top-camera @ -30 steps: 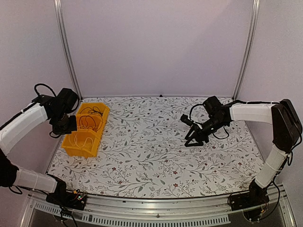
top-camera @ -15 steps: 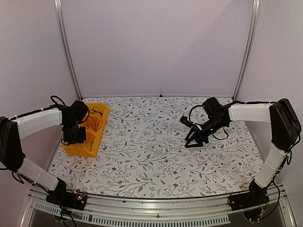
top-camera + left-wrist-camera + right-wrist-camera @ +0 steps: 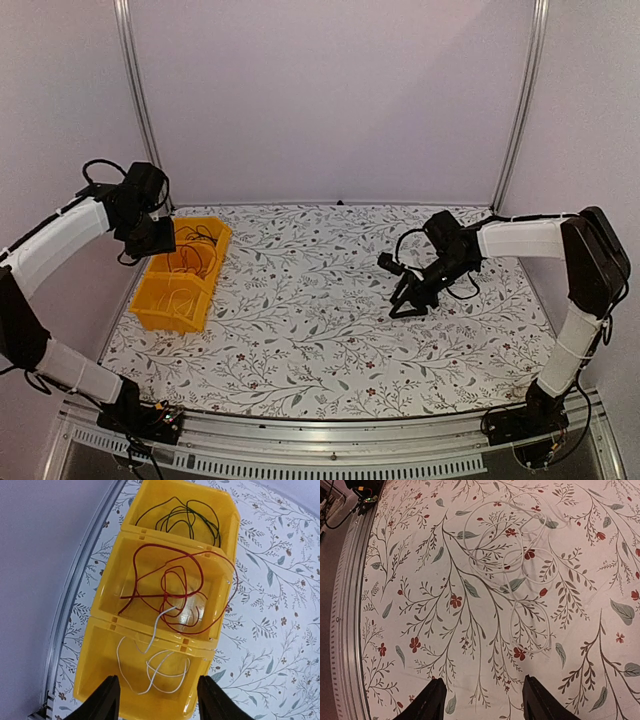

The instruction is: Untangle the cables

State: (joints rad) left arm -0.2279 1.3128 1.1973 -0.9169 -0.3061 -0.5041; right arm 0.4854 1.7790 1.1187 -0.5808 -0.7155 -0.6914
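My left gripper will next lift the thin white cable by its end draped over the divider (image 3: pixel 156 624), so that this end can go into the compartment where the rest of the cable lies.
A yellow bin (image 3: pixel 165 532) holds the cables in three compartments. A black cable (image 3: pixel 218 522) coils in the far one and a red cable (image 3: pixel 202 570) loops in the middle one. A white cable (image 3: pixel 157 672) lies in the near one, one end draped over the divider into the middle. My left gripper (image 3: pixel 159 702) hangs open above the bin's near end and holds nothing. Another white cable (image 3: pixel 549 630) lies in loose loops on the floral cloth. My right gripper (image 3: pixel 482 700) is open just short of those loops, empty. In the top view the left gripper (image 3: pixel 150 240) is over the bin (image 3: pixel 165 322) and the right gripper (image 3: pixel 405 300) is at centre right.
The bin sits by the table's left metal rail (image 3: pixel 75 625). A metal rail (image 3: pixel 347 630) also borders the cloth in the right wrist view. Thick black arm cables (image 3: pixel 460 285) trail beside the right wrist.
The left gripper went from shut to open over the bin, then drew up and back toward the bin's far left. The right arm barely shifted.
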